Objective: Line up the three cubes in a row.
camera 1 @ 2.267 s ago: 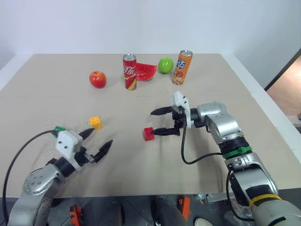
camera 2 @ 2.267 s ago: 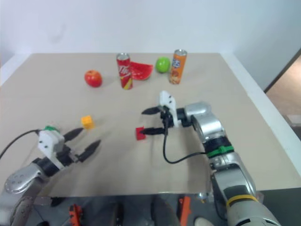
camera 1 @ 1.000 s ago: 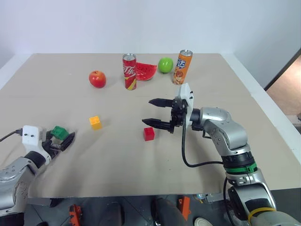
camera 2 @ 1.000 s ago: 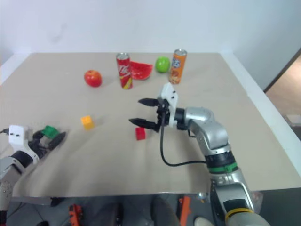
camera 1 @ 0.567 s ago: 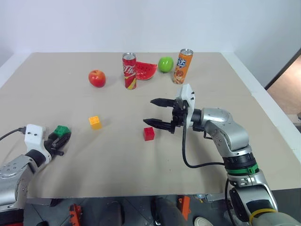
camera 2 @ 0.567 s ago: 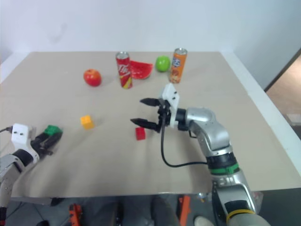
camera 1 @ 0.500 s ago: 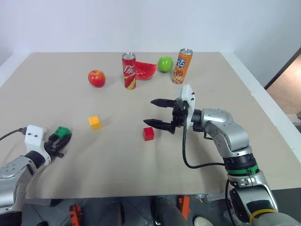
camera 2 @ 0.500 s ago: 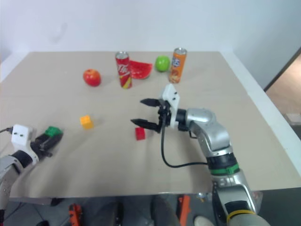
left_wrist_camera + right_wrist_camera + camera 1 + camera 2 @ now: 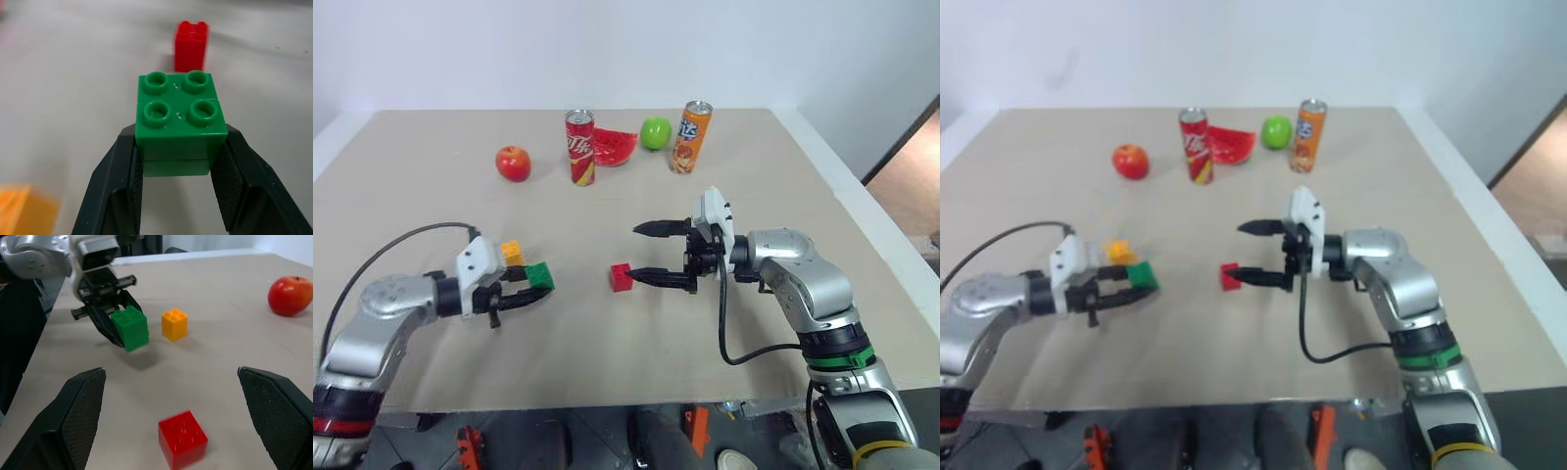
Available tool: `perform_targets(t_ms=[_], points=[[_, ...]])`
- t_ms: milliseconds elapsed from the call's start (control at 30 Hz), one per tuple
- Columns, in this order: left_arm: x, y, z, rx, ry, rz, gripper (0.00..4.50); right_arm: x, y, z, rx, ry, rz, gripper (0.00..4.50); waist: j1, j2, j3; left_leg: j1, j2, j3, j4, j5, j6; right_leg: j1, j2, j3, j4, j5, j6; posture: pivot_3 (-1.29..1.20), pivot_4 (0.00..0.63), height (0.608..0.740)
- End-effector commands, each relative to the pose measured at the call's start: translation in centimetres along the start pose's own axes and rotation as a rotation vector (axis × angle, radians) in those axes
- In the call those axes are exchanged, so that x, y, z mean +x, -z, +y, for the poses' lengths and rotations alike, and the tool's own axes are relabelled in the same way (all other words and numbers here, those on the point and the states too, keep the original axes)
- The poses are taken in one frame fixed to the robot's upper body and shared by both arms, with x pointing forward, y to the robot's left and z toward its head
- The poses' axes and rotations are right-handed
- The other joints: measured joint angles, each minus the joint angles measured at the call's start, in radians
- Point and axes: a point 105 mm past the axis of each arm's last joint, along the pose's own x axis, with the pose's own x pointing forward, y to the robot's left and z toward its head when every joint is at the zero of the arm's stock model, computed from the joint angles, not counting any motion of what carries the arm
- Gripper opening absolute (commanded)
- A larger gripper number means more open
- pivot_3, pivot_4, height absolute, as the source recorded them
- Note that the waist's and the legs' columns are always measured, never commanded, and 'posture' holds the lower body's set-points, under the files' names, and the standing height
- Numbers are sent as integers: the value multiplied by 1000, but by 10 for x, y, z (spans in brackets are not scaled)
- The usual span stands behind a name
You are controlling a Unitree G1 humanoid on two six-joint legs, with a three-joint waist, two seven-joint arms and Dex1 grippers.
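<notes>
The left gripper needs to stay closed on the green cube (image 9: pixel 540 275) until it has moved about 6 cm toward the red cube (image 9: pixel 622 277) and about 3 cm down to the table spot beside the red cube, because the green cube is still short of that spot.
My left gripper (image 9: pixel 530 287) is shut on the green cube (image 9: pixel 540 275), holding it just above the table, studs up (image 9: pixel 181 107). The yellow cube (image 9: pixel 512 252) sits on the table right behind it, a little to the left. The red cube (image 9: pixel 622 277) rests in the middle of the table, to the right of the green one. My right gripper (image 9: pixel 646 253) hangs open just right of the red cube, pointing left, its lower fingertip close to that cube; nothing is between its fingers (image 9: pixel 85 401).
Along the table's far side stand a red apple (image 9: pixel 513 163), a red can (image 9: pixel 579 147), a watermelon slice (image 9: pixel 615 146), a green apple (image 9: pixel 655 132) and an orange can (image 9: pixel 684 137). A black cable (image 9: pixel 391 250) loops over my left arm.
My left gripper closed on the green cube near the table's left edge, lifted it and carried it right to beside the yellow cube. The right gripper has shifted slightly right, still open.
</notes>
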Motion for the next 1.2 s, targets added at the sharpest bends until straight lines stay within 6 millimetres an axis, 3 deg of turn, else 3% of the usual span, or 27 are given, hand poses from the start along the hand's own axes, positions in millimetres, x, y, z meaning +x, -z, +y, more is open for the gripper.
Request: perform_targets(t_ms=[33, 400, 900, 1200], points=[[20, -1, 0, 4, 93, 8, 1345, 3, -7, 4, -74, -19, -7, 4500, 2, 0, 0, -1, 0, -1, 0, 0, 0, 0, 1, 0, 0, 0, 0, 0, 150, 740], [55, -5, -2, 72, 186, -3, 1345, 2, -1, 4, -92, 17, -5, 4500, 4, 0, 0, -1, 0, -1, 1, 0, 0, 0, 0, 0, 0, 0, 0, 0, 150, 740], [53, 3, 11, 118, 193, 36, 1345, 0, -1, 4, -86, 28, -14, 4500, 4, 0, 0, -1, 0, -1, 2, 0, 0, 0, 0, 1, 1, 1, 1, 0, 150, 740], [62, 3, 15, 144, 196, 37, 1345, 1, 0, 2, -87, 26, -12, 4500, 5, 0, 0, -1, -1, -1, 3, 0, 0, 1, 0, 0, 1, 1, 1, 0, 150, 740]])
